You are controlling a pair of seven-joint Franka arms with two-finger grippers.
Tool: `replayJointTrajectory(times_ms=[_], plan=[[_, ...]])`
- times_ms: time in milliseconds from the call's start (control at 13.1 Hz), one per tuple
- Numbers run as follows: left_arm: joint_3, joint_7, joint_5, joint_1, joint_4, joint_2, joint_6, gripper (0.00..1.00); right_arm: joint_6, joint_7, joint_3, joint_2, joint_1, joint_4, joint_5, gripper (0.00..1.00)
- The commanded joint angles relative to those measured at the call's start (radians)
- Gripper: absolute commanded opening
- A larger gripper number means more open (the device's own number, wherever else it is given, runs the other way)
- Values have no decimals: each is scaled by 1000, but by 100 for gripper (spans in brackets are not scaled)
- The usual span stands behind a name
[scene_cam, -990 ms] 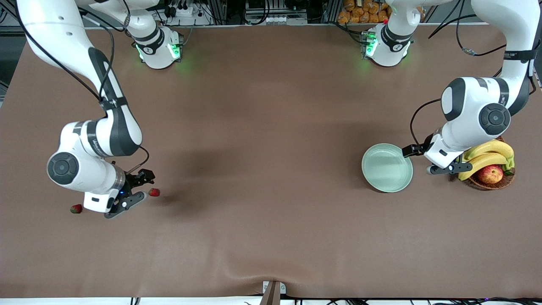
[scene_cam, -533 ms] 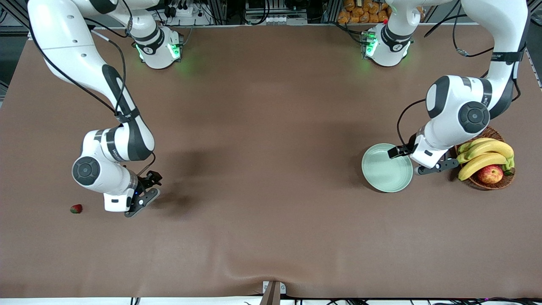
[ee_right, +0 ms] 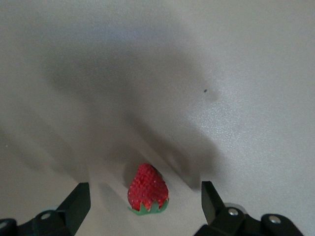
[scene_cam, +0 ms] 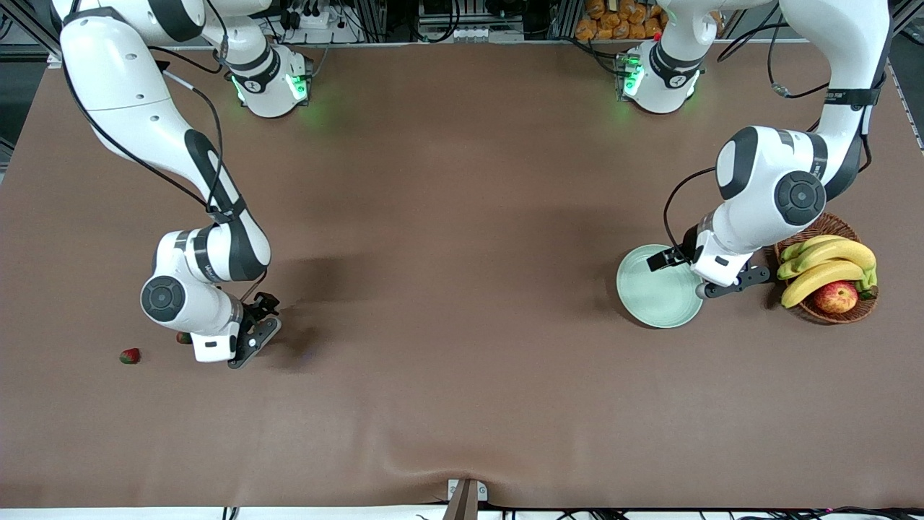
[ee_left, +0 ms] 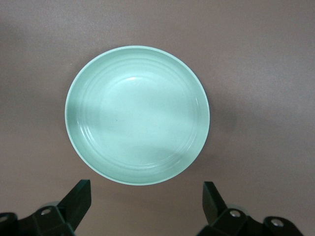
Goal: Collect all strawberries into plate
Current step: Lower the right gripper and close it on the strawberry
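My right gripper needs to close now, because the strawberry's red sides are between its open fingers in the right wrist view. It would catch the strawberry.
My right gripper (scene_cam: 249,347) hangs open, low over one strawberry (ee_right: 147,189), which lies on the cloth between its fingers (ee_right: 78,196) without touching them; in the front view the hand hides this berry. A second strawberry (scene_cam: 184,337) peeks out beside the right wrist. A third strawberry (scene_cam: 130,355) lies closer to the right arm's end of the table. The mint-green plate (scene_cam: 653,296) is empty and sits toward the left arm's end. My left gripper (scene_cam: 715,285) is open over the cloth at the plate's rim, and the left wrist view shows the whole plate (ee_left: 138,115).
A brown wicker basket (scene_cam: 816,312) with bananas (scene_cam: 826,263) and an apple (scene_cam: 836,296) stands beside the plate, at the left arm's end. A brown cloth (scene_cam: 447,289) covers the table between berries and plate.
The right arm moved toward the table's middle, covering the strawberry that lay beside its gripper and uncovering another. The left arm shifted from the basket toward the plate. Both grippers stayed open.
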Motion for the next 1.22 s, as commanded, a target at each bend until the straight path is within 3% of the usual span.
replayJointTrajectory(times_ms=[0,76,152,228,913,1142], plan=[[-3,-26,-15,-8,9,3,6,100,27,-28,8,3,-11,-3,-13,100],[-3,-35,-15,-9,9,3,6,100,27,-28,8,5,-12,-3,-13,56],[-7,-41,-15,-9,9,5,6,100,27,-28,8,6,-12,-3,-13,22],[-7,-41,-15,-9,9,3,6,100,25,-28,8,6,-12,-3,-13,0],[-9,-43,-15,-9,8,-2,2,100,13,-9,12,-20,9,31,4,0],[-9,-43,-15,-8,8,-6,-3,100,13,109,14,-28,67,46,4,0]])
